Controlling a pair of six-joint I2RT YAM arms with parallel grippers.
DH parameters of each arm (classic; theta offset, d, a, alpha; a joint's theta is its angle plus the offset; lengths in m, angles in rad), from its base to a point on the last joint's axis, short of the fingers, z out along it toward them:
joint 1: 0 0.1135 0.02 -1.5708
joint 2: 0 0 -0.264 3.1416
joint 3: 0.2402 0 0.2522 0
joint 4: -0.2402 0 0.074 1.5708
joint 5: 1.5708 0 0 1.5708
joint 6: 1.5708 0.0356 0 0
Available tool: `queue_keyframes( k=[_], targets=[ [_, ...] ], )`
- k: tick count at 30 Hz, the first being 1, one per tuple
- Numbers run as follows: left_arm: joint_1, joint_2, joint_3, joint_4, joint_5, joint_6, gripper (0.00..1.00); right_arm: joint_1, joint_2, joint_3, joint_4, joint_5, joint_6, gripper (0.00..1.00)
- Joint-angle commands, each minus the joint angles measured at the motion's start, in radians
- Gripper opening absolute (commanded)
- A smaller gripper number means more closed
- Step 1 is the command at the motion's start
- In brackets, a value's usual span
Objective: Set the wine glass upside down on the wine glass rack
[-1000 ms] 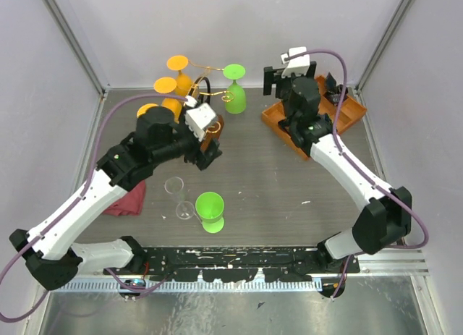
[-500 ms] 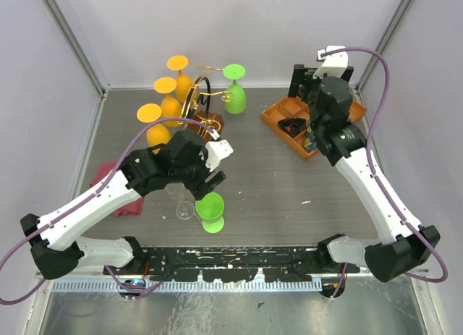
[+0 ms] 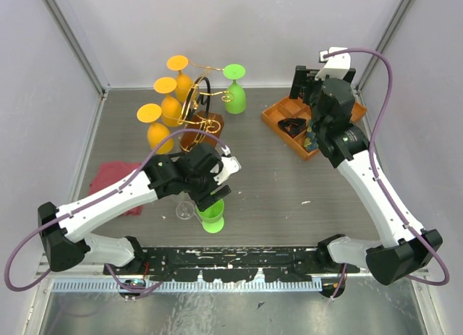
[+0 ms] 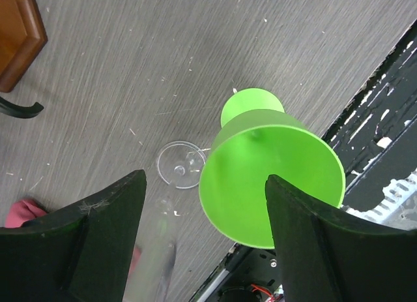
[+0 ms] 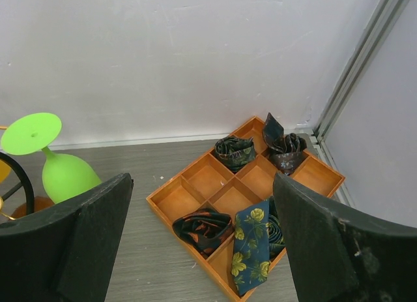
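My left gripper grabs the green wine glass by its rim next, leaving the glass's stem free to hang on the rack.
A green wine glass stands upright near the table's front edge, beside a clear wine glass. My left gripper hangs open just above the green glass. Its rim lies between the fingers, close to the right finger, with no visible contact. The wine glass rack, gold wire on a brown wooden base, stands at the back. Several orange glasses and one green glass hang on it upside down. My right gripper is open and empty above the orange tray.
An orange compartment tray with rolled ties sits at the back right by the wall. A red cloth lies behind my left arm, partly under it. A black slotted rail runs along the near edge.
My left gripper swung from the rack toward the near edge and came down over the green glass. My right arm drew back over the tray, then held still.
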Motion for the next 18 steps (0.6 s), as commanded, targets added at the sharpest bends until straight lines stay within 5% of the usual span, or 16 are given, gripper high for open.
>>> queue_keyframes(
  k=[1,8,18],
  targets=[
    [-0.009,0.043,-0.015,0.025,0.001,0.004,0.79,-0.002,-0.04,0.018,0.032,0.013,0.008,0.94],
    [-0.011,0.089,-0.024,0.035,-0.005,0.003,0.62,-0.003,-0.043,0.016,0.032,0.023,0.002,0.94],
    [-0.011,0.104,0.01,0.025,0.004,0.004,0.0,-0.003,-0.036,0.016,0.031,0.019,-0.005,0.94]
  ],
)
